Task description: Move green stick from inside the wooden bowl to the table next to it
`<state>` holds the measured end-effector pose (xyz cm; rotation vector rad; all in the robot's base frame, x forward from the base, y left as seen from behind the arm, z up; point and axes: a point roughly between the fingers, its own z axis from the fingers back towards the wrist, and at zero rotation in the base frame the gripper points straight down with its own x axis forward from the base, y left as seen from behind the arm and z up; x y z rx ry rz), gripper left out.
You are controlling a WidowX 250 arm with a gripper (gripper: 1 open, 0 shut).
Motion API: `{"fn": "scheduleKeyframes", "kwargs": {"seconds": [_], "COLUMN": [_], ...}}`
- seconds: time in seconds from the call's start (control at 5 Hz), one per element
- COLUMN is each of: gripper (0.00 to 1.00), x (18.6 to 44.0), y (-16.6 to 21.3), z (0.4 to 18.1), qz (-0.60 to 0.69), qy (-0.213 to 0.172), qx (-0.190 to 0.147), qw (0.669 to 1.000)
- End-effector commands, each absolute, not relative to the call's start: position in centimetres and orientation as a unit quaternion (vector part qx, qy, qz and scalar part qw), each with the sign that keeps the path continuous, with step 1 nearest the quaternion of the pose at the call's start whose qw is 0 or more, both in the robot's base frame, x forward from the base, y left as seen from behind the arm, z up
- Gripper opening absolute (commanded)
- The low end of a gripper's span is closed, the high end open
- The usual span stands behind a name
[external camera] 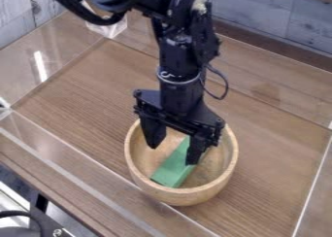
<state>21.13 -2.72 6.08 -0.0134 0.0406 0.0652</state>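
My gripper is to grab the green stick by its upper end next, to move the stick out of the bowl.
The wooden bowl sits on the brown table near the front. Inside it lies the green stick, slanting from the bowl's middle toward its front left. My black gripper points straight down into the bowl and stands open, one finger left of the stick's upper end and the other to its right. The stick's upper end is partly hidden behind the fingers. Whether the fingers touch the stick I cannot tell.
Clear acrylic walls border the table at the front, left and right. Bare tabletop lies left of the bowl and behind it. The black arm rises from the gripper toward the upper left.
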Motion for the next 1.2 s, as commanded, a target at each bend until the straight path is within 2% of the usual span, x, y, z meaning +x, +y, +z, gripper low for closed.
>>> {"fn": "scheduleKeyframes", "kwargs": {"seconds": [0.0,0.6,1.0], "gripper": [1.0,1.0,1.0], "x": [22.1,21.8,21.9], "y": [-2.7,-2.8,-3.0], "z": [7.5,6.8,5.2], "qz": [0.035,0.035,0.031], "qy": [-0.014,-0.014,-0.016], "qx": [-0.01,-0.005,0.0], "qw": [0.999,0.999,0.999]}}
